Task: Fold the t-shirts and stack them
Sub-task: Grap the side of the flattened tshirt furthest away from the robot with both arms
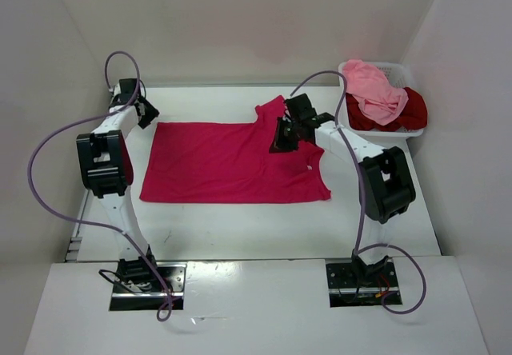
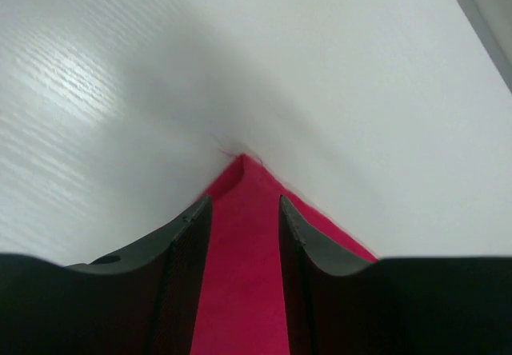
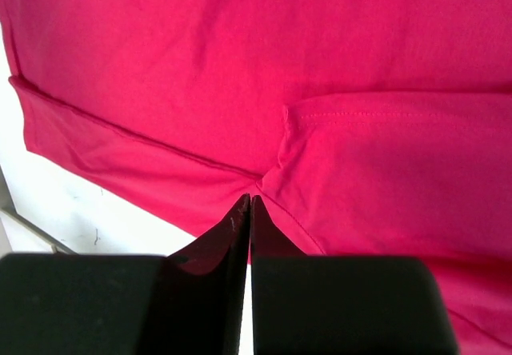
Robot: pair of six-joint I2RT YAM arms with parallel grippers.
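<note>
I will grab the crimson-pink t-shirt point(image 1: 228, 163) by its far corner point(image 1: 159, 125) with my left gripper next. Then I can fold the t-shirt's far edge over its body.
The bright crimson-pink t-shirt point(image 1: 228, 163) lies partly folded on the white table, its near side and sleeve turned in over the body. My left gripper point(image 1: 149, 117) is at its far left corner. In the left wrist view the jaws point(image 2: 244, 203) stand apart, with the shirt's corner point(image 2: 240, 243) lying between the fingers. My right gripper point(image 1: 280, 141) is over the shirt's right part near the sleeve. In the right wrist view it point(image 3: 251, 201) is shut, its tips at a pucker of the cloth point(image 3: 360, 155) where the sleeve seam meets the body. The light pink t-shirt point(image 1: 372, 87) and the dark red t-shirt point(image 1: 410, 111) lie in the basket.
The white mesh basket point(image 1: 398, 69) stands at the far right corner of the table point(image 1: 240, 227). White walls close in the table at the back and both sides. Purple cables loop from both arms.
</note>
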